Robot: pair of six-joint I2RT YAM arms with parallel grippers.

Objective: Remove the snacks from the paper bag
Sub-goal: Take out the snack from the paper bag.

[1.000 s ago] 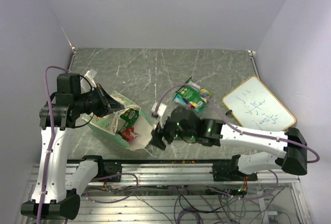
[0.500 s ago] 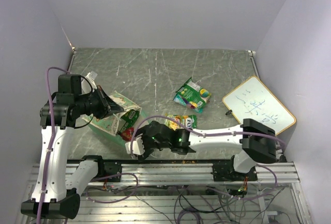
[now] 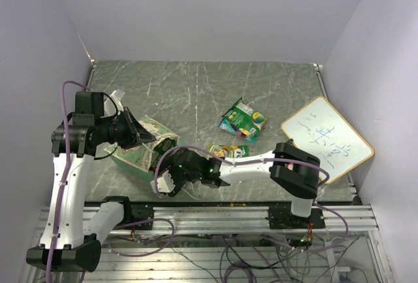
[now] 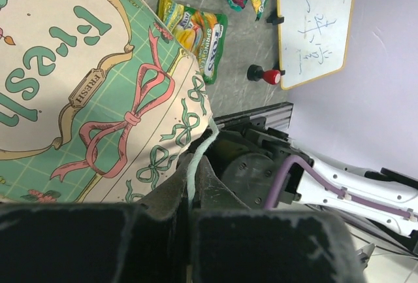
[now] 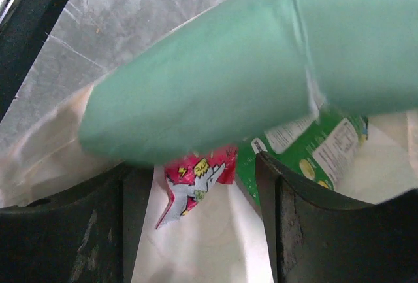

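Note:
Next, my right gripper grips the red snack by its end facing the bag's opening (image 5: 184, 195), so the snack's body stays free to slide out.
The paper bag (image 3: 138, 154) lies tilted at the left, its mouth towards the near edge. My left gripper (image 3: 135, 133) is shut on its white string handle (image 4: 193, 165); the bag's printed side (image 4: 91, 67) fills the left wrist view. My right gripper (image 3: 161, 183) is open at the bag's mouth. In the right wrist view its jaws (image 5: 202, 231) stand apart in front of a red snack (image 5: 193, 180) and a green snack (image 5: 317, 155) inside the bag, under a mint-green panel (image 5: 261, 54). A yellow-green snack (image 3: 228, 151) and a green and purple snack pile (image 3: 243, 121) lie on the table.
A wood-framed whiteboard (image 3: 326, 138) lies at the right, with a red-topped black knob (image 4: 264, 74) beside it. The grey marbled table (image 3: 196, 87) has a metal rail along its near edge. Walls close in the left, far and right sides.
My right arm has swung left from the table's middle to the bag's mouth, uncovering the yellow-green snack lying on the table. The left gripper still holds the bag's handle.

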